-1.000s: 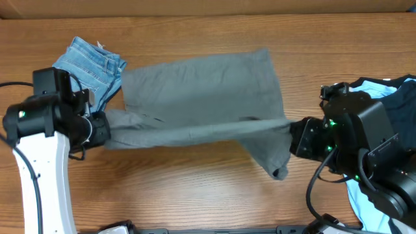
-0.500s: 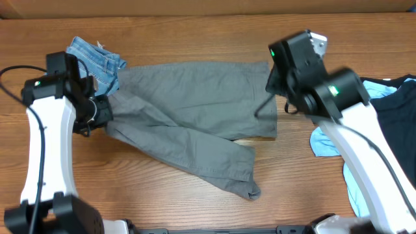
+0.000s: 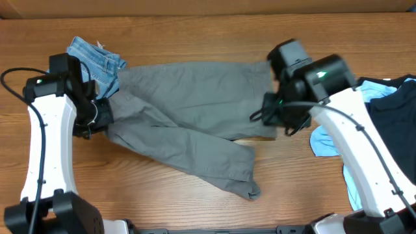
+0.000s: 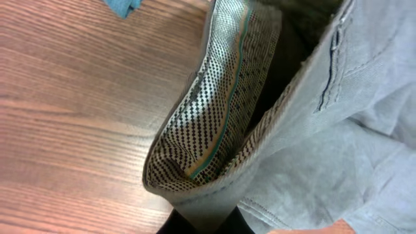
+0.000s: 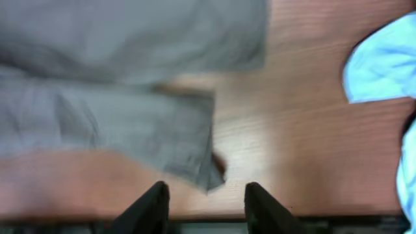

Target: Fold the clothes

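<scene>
The hem of the grey trousers' front leg is the part my right gripper needs to grab next, opposite the waistband (image 4: 214, 117) my left gripper holds. The legs can then be folded together evenly.
Grey trousers (image 3: 195, 110) lie spread across the middle of the wooden table, one leg running down to the front (image 3: 244, 182). My left gripper (image 3: 97, 117) is shut on the waistband at the trousers' left end; the left wrist view shows the patterned inner waistband (image 4: 214, 117) pinched between its fingers (image 4: 205, 224). My right gripper (image 3: 276, 114) is open and empty above the trousers' right edge; in the right wrist view its fingers (image 5: 205, 205) hang over the trouser hem (image 5: 201, 162) and bare wood.
Folded blue jeans (image 3: 94, 62) lie at the back left, beside my left arm. A pile of light blue and dark navy clothes (image 3: 383, 110) sits at the right edge; a light blue piece shows in the right wrist view (image 5: 383, 65).
My right gripper let go of the trouser leg, which dropped to the front of the table. The right arm swung to the back and has now come down over the trousers' right edge.
</scene>
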{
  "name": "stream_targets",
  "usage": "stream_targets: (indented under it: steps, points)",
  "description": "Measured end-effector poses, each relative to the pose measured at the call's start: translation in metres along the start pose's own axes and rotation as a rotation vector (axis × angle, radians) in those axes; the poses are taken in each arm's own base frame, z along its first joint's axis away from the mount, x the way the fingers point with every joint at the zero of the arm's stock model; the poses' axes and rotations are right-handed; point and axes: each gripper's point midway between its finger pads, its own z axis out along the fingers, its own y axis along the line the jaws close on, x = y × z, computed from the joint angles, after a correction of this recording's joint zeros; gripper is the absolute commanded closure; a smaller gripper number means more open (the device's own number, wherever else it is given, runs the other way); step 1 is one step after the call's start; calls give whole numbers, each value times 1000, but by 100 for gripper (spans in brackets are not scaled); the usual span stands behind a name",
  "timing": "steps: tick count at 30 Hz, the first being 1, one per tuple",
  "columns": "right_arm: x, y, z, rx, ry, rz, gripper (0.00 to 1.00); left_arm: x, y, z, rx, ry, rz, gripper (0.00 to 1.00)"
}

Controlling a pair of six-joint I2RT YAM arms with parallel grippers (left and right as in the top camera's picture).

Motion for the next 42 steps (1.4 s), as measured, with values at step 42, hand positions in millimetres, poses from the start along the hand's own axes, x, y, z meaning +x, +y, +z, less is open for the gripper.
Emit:
stream_targets:
  steps: [42]
  points:
    - [99, 30, 184, -12, 182, -157, 59, 5, 0, -17, 4, -46, 21, 96]
